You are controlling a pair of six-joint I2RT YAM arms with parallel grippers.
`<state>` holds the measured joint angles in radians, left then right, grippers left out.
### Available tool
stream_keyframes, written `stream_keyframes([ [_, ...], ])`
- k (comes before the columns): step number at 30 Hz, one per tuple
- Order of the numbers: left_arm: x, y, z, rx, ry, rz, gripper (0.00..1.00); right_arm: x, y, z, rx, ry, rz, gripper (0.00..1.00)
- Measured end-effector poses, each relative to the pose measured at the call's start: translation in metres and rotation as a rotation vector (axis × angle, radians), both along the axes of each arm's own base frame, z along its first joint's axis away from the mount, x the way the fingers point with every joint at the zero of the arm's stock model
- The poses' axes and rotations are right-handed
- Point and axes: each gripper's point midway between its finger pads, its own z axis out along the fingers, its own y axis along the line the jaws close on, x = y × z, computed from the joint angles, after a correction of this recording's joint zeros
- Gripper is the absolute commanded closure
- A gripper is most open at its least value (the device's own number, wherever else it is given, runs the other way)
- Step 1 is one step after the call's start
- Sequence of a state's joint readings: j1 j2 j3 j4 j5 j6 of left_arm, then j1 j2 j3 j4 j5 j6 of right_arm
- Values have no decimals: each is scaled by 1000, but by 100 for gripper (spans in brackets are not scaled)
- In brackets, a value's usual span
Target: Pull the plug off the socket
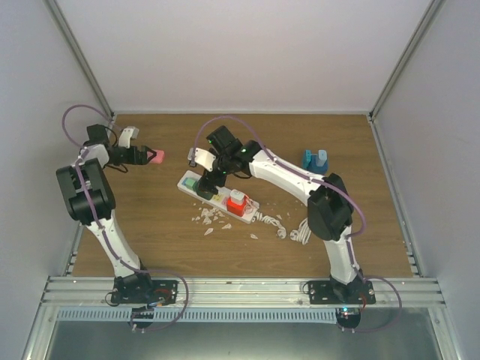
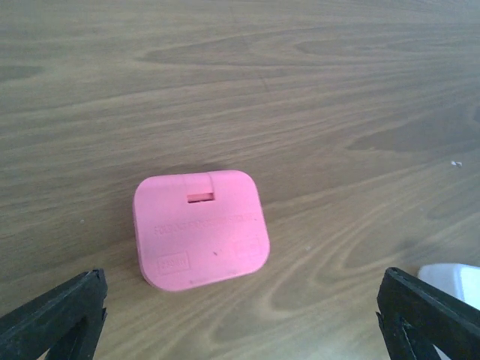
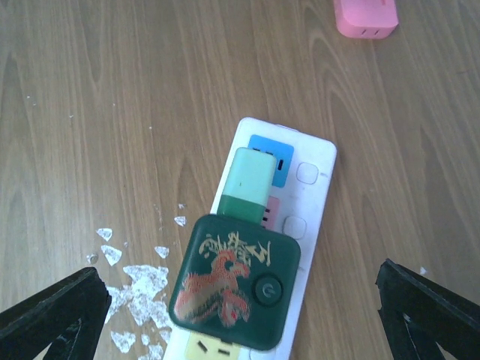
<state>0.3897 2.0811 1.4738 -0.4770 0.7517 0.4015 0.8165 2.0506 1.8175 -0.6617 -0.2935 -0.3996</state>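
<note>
The dark green plug (image 3: pixel 235 283) needs my right gripper to grab its sides across the power strip, clear of the light green piece (image 3: pixel 252 175), and then pull the plug off.
The socket is a white power strip (image 1: pixel 196 190) (image 3: pixel 318 196) lying slantwise on the wooden table. A dark green plug (image 3: pixel 235 281) with a red and gold picture sits in it, and a light green piece (image 3: pixel 252 175) stands just beyond that plug. A red plug (image 1: pixel 238 201) sits further along the strip. My right gripper (image 1: pixel 207 182) (image 3: pixel 240 319) hovers open over the green plug, its fingers wide on either side. A pink plug (image 1: pixel 157 156) (image 2: pixel 200 229) lies loose on the table, free of the strip. My left gripper (image 1: pixel 141 154) (image 2: pixel 240 319) is open just to the left of it, touching nothing.
White flakes (image 1: pixel 212 219) (image 3: pixel 142 281) are scattered beside the strip, and its coiled white cable (image 1: pixel 298 231) lies to the right. Two blue objects (image 1: pixel 315 159) stand at the back right. A white object (image 2: pixel 454 279) shows at the left wrist view's right edge. Walls enclose the table.
</note>
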Motion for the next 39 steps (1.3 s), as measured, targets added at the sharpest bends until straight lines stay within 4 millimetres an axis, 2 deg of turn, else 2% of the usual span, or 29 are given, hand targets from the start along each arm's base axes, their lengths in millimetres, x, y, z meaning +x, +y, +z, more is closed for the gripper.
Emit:
stream_keyframes([
  [6, -20, -7, 21, 56, -58, -45, 1, 6, 11, -33, -71, 28, -19, 3],
  [12, -42, -16, 26, 101, -84, -92, 1, 8, 4, -66, -155, 59, -45, 5],
  [14, -50, -20, 29, 112, -100, -120, 1, 7, 1, -71, -171, 69, -50, 7],
  [21, -78, -43, 41, 140, -189, -259, 1, 5, -4, -75, -199, 77, -57, 26],
  [26, -107, -69, 44, 107, -274, -396, 2, 1, -3, -76, -207, 80, -49, 39],
  [30, -123, -84, 49, 79, -345, -505, 8, 0, -3, -76, -207, 86, -43, 47],
  [35, -142, -99, 54, 71, -443, -641, 15, -3, -3, -77, -197, 86, -21, 52],
  [39, -157, -110, 51, 77, -502, -730, 23, -14, -8, -78, -185, 81, 29, 55],
])
